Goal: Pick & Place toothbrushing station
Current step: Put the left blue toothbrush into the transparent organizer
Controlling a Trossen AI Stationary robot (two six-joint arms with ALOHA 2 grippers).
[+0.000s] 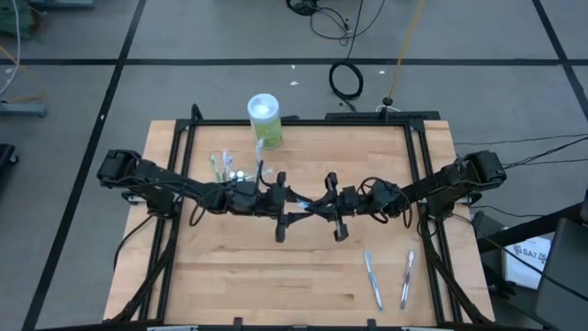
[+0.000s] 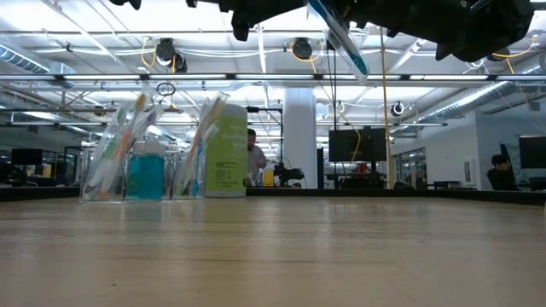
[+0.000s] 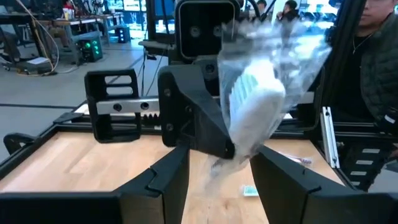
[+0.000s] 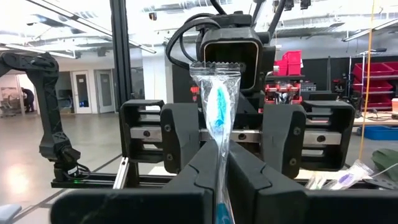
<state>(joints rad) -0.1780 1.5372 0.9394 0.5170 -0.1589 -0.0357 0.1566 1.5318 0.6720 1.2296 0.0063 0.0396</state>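
Next, my left gripper grabs the wrapped toothbrush by its neck below the bristled head (image 3: 239, 149) to stand the toothbrush upright in the cup.
A blue toothbrush in a clear wrapper (image 1: 303, 201) hangs high over the table's middle, between my two grippers. My right gripper (image 4: 219, 163) is shut on it. My left gripper (image 3: 221, 186) faces it from the table's left, open. Its fingers stand on either side of the wrapper's bristle end (image 3: 255, 106), and I see no touch. At the far left a clear cup (image 2: 111, 170) stands on its base, holding several toothbrushes, beside a small bottle of blue liquid (image 2: 147, 175). My right gripper pinches the wrapped toothbrush's handle (image 4: 219, 140) between its two fingers, which come roughly level from the table's right. The brush sticks out past the fingertips toward my left gripper, tilted (image 2: 341, 38), with its crimped wrapper end (image 4: 214, 67) uppermost. It is lifted clear of the table.
A taller green container with a white lid (image 1: 265, 119) stands at the far edge next to the cup. Two more wrapped toothbrushes (image 1: 372, 279) (image 1: 406, 279) lie flat at the near right. The black frame rails (image 1: 418, 184) run along the table's sides.
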